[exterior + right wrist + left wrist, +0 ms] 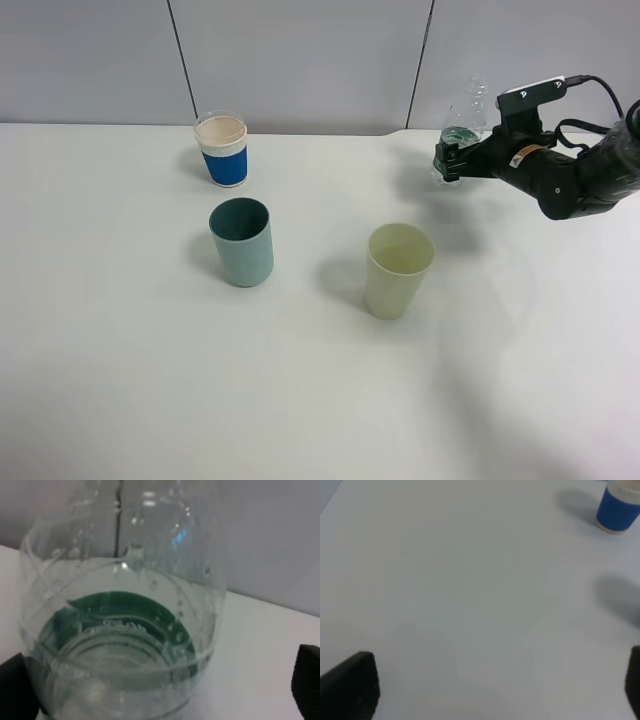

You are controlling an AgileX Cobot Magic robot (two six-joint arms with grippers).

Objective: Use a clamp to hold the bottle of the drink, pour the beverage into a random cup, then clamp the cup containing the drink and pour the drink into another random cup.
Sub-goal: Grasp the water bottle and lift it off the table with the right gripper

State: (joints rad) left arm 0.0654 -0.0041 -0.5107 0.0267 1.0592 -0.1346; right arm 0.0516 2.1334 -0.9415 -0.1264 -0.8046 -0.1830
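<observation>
The bottle should be grabbed next by its lower part (pixel 460 148) with my right gripper, to pour the drink into a cup (pixel 241 241).
A clear plastic bottle (pixel 466 118) with a little green drink in its base stands upright at the back right of the table; the right wrist view shows the bottle (pixel 125 630) up close. My right gripper (pixel 450 160) is open around its lower part, one finger (pixel 15 687) at the bottle's side, the other finger (pixel 307 680) well apart from it. Three cups stand upright: a blue paper cup (pixel 222 150) at the back, a teal cup (pixel 241 241), and a pale green cup (pixel 398 270). My left gripper (pixel 492 685) is open over bare table, with the blue cup (pixel 618 509) far ahead of it.
The white table (pixel 120 380) ends at a grey panelled wall (pixel 300 50) just behind the bottle and the blue cup. My right arm (pixel 580 175) reaches in from the right edge. The left arm is out of the high view.
</observation>
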